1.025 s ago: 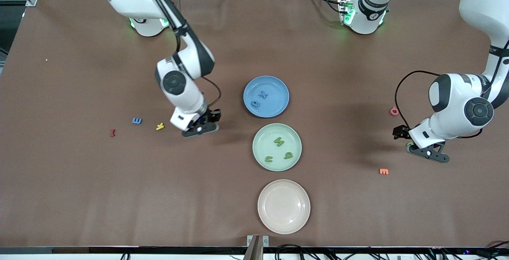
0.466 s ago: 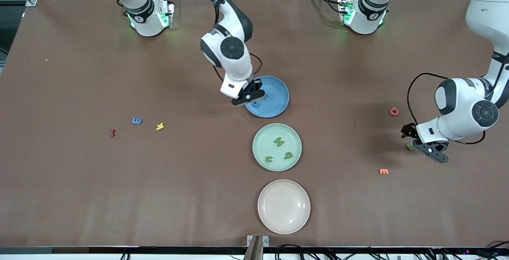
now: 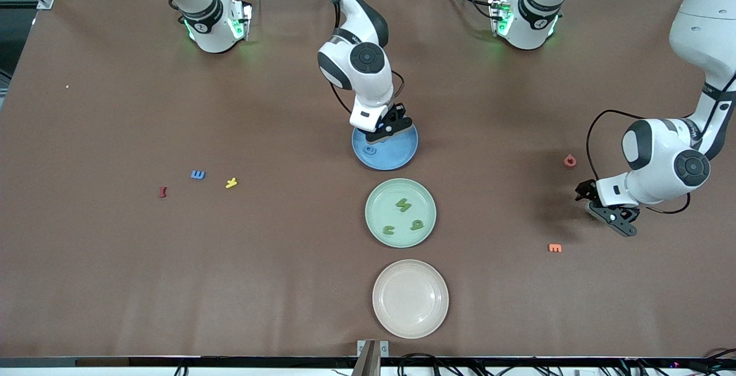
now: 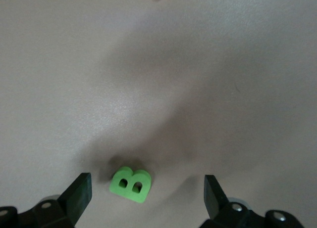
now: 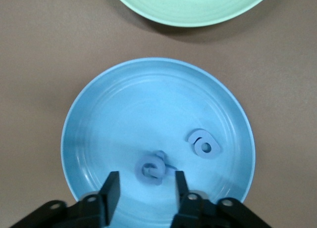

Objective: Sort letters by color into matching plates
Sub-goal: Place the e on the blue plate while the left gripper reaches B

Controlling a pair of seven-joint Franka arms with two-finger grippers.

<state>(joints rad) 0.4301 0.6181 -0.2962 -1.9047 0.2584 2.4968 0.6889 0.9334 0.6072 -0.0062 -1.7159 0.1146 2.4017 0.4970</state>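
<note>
I need to sort the green B into the green plate next, so I should grab it with my left gripper by its top and bottom edges.
My right gripper hangs low over the blue plate, open with nothing between its fingers. Just off its fingertips a blue letter lies in the plate, partly on top of another blue one; a further blue letter lies beside them. The green plate holds three green letters. A blue letter lies on the table toward the right arm's end. My left gripper is low over the table at the left arm's end, open around a green letter B that lies flat.
A cream plate stands nearest the front camera. Loose on the table are a yellow letter and a red one by the blue letter, a pink one and an orange one near my left gripper.
My right gripper travelled from beside the yellow letter to over the blue plate and opened; a blue letter now lies there. My left gripper came down and turned.
</note>
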